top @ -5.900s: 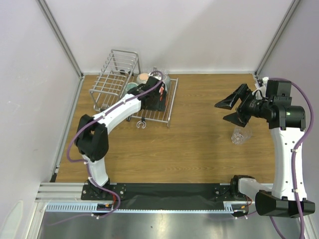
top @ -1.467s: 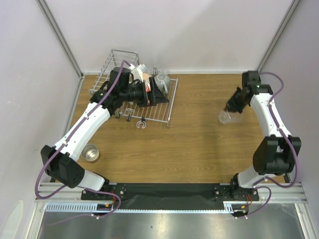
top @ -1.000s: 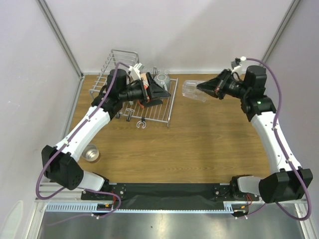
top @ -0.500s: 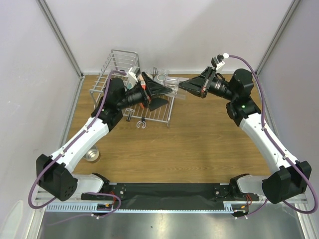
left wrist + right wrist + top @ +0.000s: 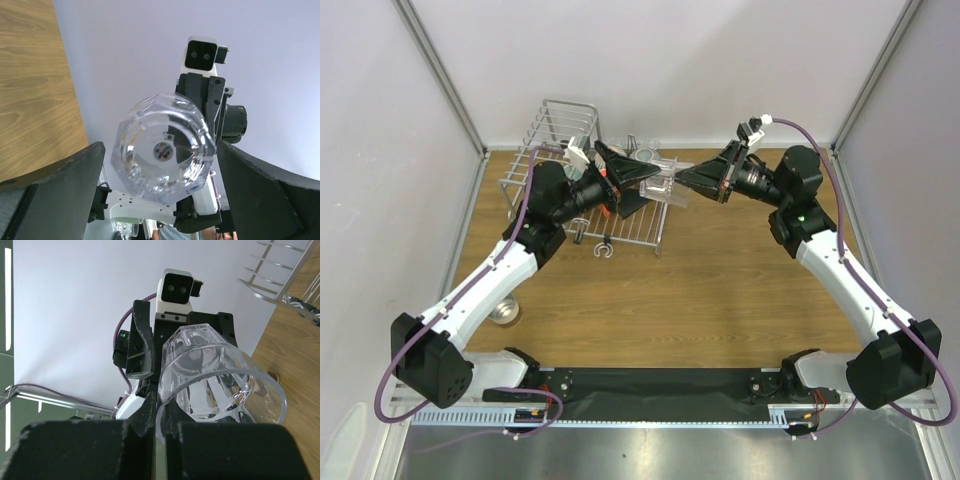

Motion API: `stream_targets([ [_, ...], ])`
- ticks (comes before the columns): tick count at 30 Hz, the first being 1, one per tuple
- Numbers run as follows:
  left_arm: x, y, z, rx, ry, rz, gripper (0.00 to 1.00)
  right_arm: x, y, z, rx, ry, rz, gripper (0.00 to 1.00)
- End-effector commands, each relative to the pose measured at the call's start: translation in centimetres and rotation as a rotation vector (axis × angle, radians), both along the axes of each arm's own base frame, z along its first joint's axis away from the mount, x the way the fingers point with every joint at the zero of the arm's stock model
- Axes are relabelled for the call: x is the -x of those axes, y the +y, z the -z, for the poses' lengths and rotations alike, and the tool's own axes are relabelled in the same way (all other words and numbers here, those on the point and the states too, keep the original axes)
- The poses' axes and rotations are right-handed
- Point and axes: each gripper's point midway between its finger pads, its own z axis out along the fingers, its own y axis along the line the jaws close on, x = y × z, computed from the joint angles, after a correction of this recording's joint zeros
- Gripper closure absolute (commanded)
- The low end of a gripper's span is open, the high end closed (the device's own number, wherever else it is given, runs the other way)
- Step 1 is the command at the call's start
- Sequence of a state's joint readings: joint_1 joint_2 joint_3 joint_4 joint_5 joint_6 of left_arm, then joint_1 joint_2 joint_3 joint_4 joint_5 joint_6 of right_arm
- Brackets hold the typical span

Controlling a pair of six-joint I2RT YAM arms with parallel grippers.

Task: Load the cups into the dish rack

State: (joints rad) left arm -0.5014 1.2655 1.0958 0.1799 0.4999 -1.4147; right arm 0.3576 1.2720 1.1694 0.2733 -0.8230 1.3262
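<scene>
The clear glass has its thick base (image 5: 653, 182) (image 5: 163, 149) between both fingers of my left gripper and closing would catch the glass, so it is time to close now.
My right gripper (image 5: 684, 180) is shut on the rim of the clear glass (image 5: 662, 184) and holds it sideways in the air over the right end of the dish rack (image 5: 548, 165). In the right wrist view its fingers (image 5: 161, 405) pinch the wall of the glass (image 5: 215, 375). My left gripper (image 5: 645, 187) faces it, open. The thick base of the glass (image 5: 162, 150) sits between the wide black fingers (image 5: 65, 195) without touching them. A grey mug (image 5: 645, 155) shows in the rack behind the grippers. Other cups in the rack are hidden by the left arm.
A shiny grey cup (image 5: 503, 311) stands on the wooden table near the left arm's elbow. Rack wires (image 5: 285, 270) show at the upper right of the right wrist view. White walls and metal posts close in the back and sides.
The right arm has carried the glass from the right side of the table leftward to the rack. The left gripper has lifted off the rack and turned to face the glass, staying open.
</scene>
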Motion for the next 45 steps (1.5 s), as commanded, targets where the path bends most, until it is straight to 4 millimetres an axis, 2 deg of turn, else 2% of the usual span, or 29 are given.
stream_targets([
  [1, 0.7, 0.0, -2.8, 0.059, -0.055, -0.003, 0.00, 1.6, 0.1, -2.0, -0.040, -0.080, -0.041, 1.00],
  [10, 1.2, -0.8, -2.4, 0.063, -0.059, 0.029, 0.05, 1.6, 0.6, -1.2, -0.033, -0.060, -0.062, 1.00],
  [14, 1.3, -0.8, -2.6, 0.069, -0.072, 0.031, 0.18, 1.6, 0.8, -0.7, -0.029, -0.049, -0.068, 1.00],
  [15, 1.3, -0.8, -2.5, 0.067, -0.072, 0.031, 0.26, 1.6, 0.8, -0.7, -0.030, -0.049, -0.070, 1.00],
  [17, 1.2, -0.8, -2.4, 0.062, -0.073, 0.024, 0.36, 1.6, 0.9, -0.5, -0.029, -0.036, -0.076, 1.00],
  [18, 1.0, -0.7, -2.4, 0.061, -0.073, 0.018, 0.53, 1.5, 0.9, -0.3, -0.027, -0.032, -0.078, 1.00],
  [20, 0.8, -0.8, -2.0, 0.056, -0.070, 0.016, 0.69, 1.5, 1.1, 0.1, -0.022, -0.023, -0.092, 1.00],
  [21, 0.7, -0.8, -2.0, 0.052, -0.079, 0.014, 0.85, 1.5, 1.0, 0.0, -0.021, -0.026, -0.096, 1.00],
  [22, 0.6, -0.8, -1.9, 0.047, -0.082, 0.016, 0.95, 1.5, 1.1, 0.1, -0.013, -0.022, -0.101, 0.99],
  [23, 0.3, -0.7, -1.4, 0.027, -0.080, 0.010, 1.00, 1.3, 1.0, 0.8, 0.006, -0.001, -0.096, 0.93],
  [26, 0.0, -0.7, -0.9, -0.022, -0.101, 0.004, 1.00, 0.8, 0.3, 1.5, 0.033, 0.011, -0.076, 0.78],
  [27, -0.2, -0.6, -0.7, -0.034, -0.102, 0.000, 1.00, 0.8, 0.0, 1.6, 0.047, 0.016, -0.065, 0.67],
  [28, -0.4, -0.6, -0.6, -0.042, -0.110, -0.003, 1.00, 0.3, -0.6, 1.9, 0.065, 0.026, -0.039, 0.45],
  [29, -0.5, -0.4, -0.2, -0.072, -0.123, -0.006, 1.00, 0.2, -1.0, 2.4, 0.102, 0.069, -0.026, 0.38],
  [31, -1.0, -0.2, 0.5, -0.143, -0.121, -0.017, 1.00, -0.6, -2.5, 3.4, 0.190, 0.043, 0.049, 0.24],
  [32, -1.4, 0.1, 1.0, -0.214, -0.172, -0.031, 1.00, -0.4, -3.3, 4.3, 0.246, 0.113, 0.071, 0.22],
  [33, -2.1, 0.6, 1.5, -0.269, -0.180, -0.062, 1.00, -0.5, -4.2, 4.9, 0.301, 0.084, 0.097, 0.22],
  [34, -2.7, 0.7, 0.8, -0.311, -0.216, -0.080, 1.00, -0.8, -5.2, 5.3, 0.341, 0.095, 0.147, 0.22],
  [35, -3.1, 1.3, 2.3, -0.429, -0.252, -0.083, 1.00, -0.7, -6.9, 6.5, 0.390, 0.175, 0.192, 0.22],
  [37, -5.2, 2.6, 2.6, -0.567, -0.298, -0.161, 1.00, -0.3, -8.8, 7.1, 0.449, 0.166, 0.248, 0.23],
  [38, -5.8, 3.6, 4.1, -0.691, -0.336, -0.169, 1.00, -0.2, -10.4, 7.8, 0.468, 0.209, 0.283, 0.24],
  [40, -7.4, 5.1, 4.6, -0.812, -0.374, -0.233, 1.00, 0.3, -11.8, 8.4, 0.490, 0.218, 0.310, 0.24],
  [41, -8.2, 5.5, 6.5, -0.917, -0.390, -0.210, 1.00, 1.1, -12.4, 8.3, 0.494, 0.230, 0.322, 0.24],
  [42, -8.7, 5.9, 7.0, -0.962, -0.395, -0.211, 1.00, 0.9, -13.8, 8.3, 0.493, 0.243, 0.366, 0.24],
  [45, -10.3, 6.6, 8.7, -1.096, -0.430, -0.230, 1.00, 1.6, -15.3, 8.1, 0.511, 0.246, 0.405, 0.25],
])
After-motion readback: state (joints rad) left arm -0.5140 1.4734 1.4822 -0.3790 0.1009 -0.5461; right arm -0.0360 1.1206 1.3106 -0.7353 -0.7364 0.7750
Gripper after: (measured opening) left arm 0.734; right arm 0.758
